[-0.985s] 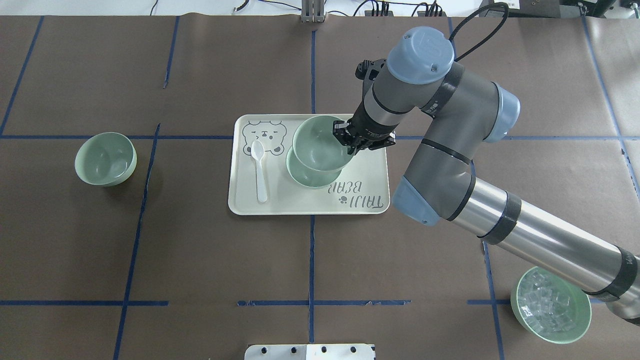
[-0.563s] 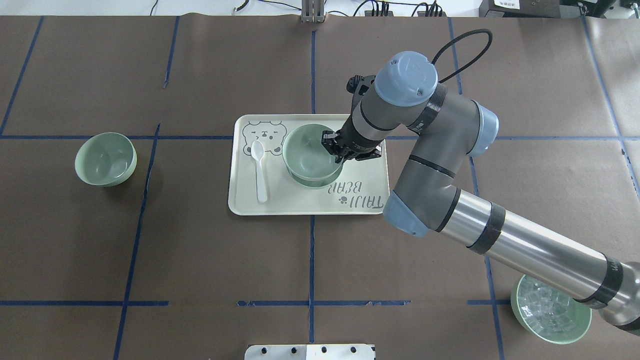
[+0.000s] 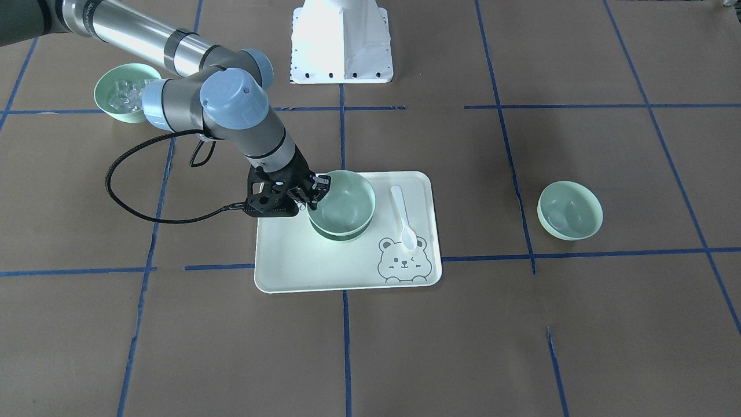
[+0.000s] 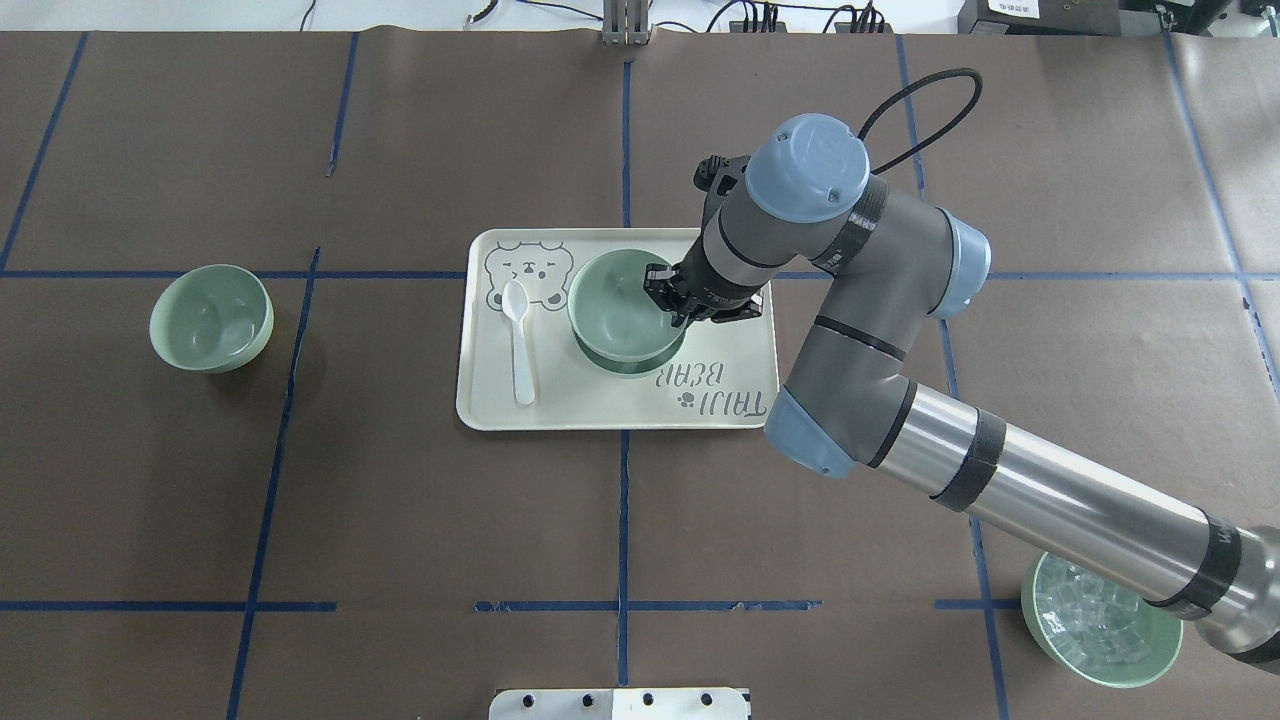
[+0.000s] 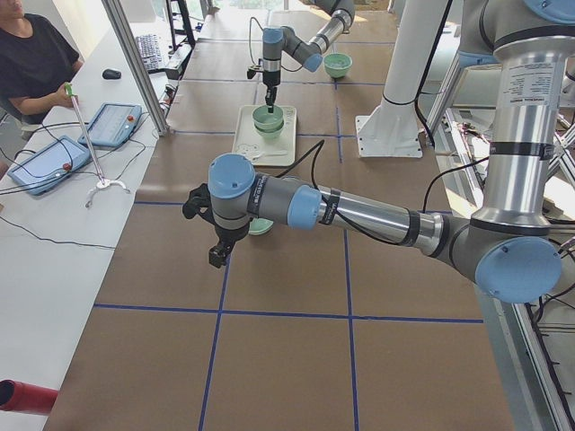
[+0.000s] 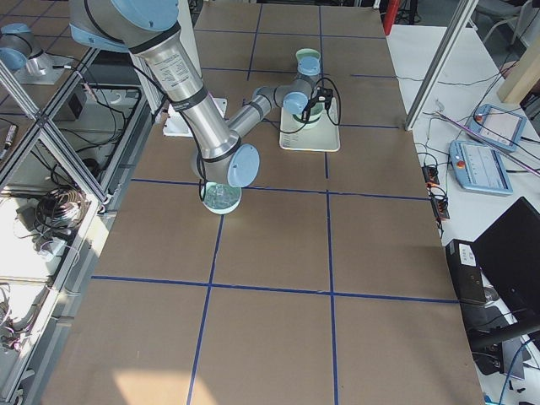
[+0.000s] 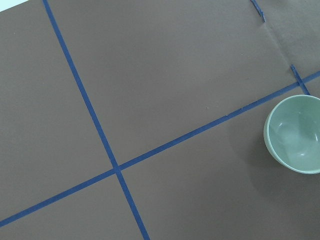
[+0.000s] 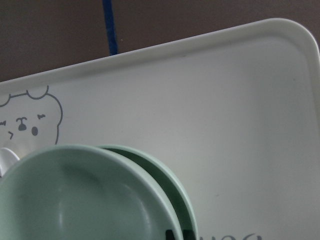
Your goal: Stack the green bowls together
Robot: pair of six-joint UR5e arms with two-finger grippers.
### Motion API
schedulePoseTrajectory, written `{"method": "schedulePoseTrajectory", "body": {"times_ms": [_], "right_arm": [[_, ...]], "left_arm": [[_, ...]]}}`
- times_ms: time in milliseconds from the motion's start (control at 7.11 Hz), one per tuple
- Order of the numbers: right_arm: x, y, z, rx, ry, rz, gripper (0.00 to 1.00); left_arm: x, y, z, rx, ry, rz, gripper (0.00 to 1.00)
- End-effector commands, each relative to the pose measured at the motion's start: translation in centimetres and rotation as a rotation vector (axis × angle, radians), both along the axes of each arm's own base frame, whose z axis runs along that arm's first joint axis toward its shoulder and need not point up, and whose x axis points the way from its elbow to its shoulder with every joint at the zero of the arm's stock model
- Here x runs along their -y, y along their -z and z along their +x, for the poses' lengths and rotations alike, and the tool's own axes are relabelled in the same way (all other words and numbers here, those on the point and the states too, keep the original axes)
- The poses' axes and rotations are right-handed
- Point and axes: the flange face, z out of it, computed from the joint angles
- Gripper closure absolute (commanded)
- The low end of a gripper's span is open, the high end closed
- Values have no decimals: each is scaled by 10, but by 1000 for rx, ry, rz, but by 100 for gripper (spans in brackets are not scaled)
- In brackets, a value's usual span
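The upper bowl's base (image 3: 341, 212) is inside the lower bowl (image 3: 338, 236) on the tray, so it is time for my right gripper to open.
Two green bowls are nested on the cream tray (image 4: 600, 405). The upper bowl (image 4: 620, 305) sits inside the lower bowl (image 4: 628, 366). My right gripper (image 4: 668, 297) is shut on the upper bowl's right rim, one finger inside and one outside. The right wrist view shows the upper bowl (image 8: 75, 200) slightly offset in the lower bowl (image 8: 176, 185). The third green bowl (image 4: 211, 318) stands alone on the table at the far left. It also shows in the left wrist view (image 7: 295, 134). My left gripper (image 5: 218, 256) hovers to the left of that bowl. I cannot tell whether it is open or shut.
A white spoon (image 4: 519, 340) lies on the tray's left part beside a bear drawing. A green bowl of clear cubes (image 4: 1100, 620) stands at the near right, partly under my right arm. Blue tape lines cross the brown table cover.
My right gripper has carried the upper bowl left and down. The bowl went from offset above the lower bowl to nested in it. The far-left bowl has not moved.
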Motion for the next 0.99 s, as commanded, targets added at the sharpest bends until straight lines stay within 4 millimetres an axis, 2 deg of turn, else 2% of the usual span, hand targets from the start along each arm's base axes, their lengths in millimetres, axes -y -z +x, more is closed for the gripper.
{"method": "schedulePoseTrajectory", "body": {"times_ms": [0,563,704,844], "right_arm": [[1,0,-1,-2,-1,0,100],[1,0,-2,-3,-1,-1,100],[1,-3,-4,-8,-1,-4,59],[0,-3,-5,-7,-7,-12,1]], "left_arm": [[0,1,1,-2,-1,2,0],[-1,3,0,-2,0,5,0],[-2,4,0,-2,0,9,0],[-1,5,0,-2,0,10,0]]}}
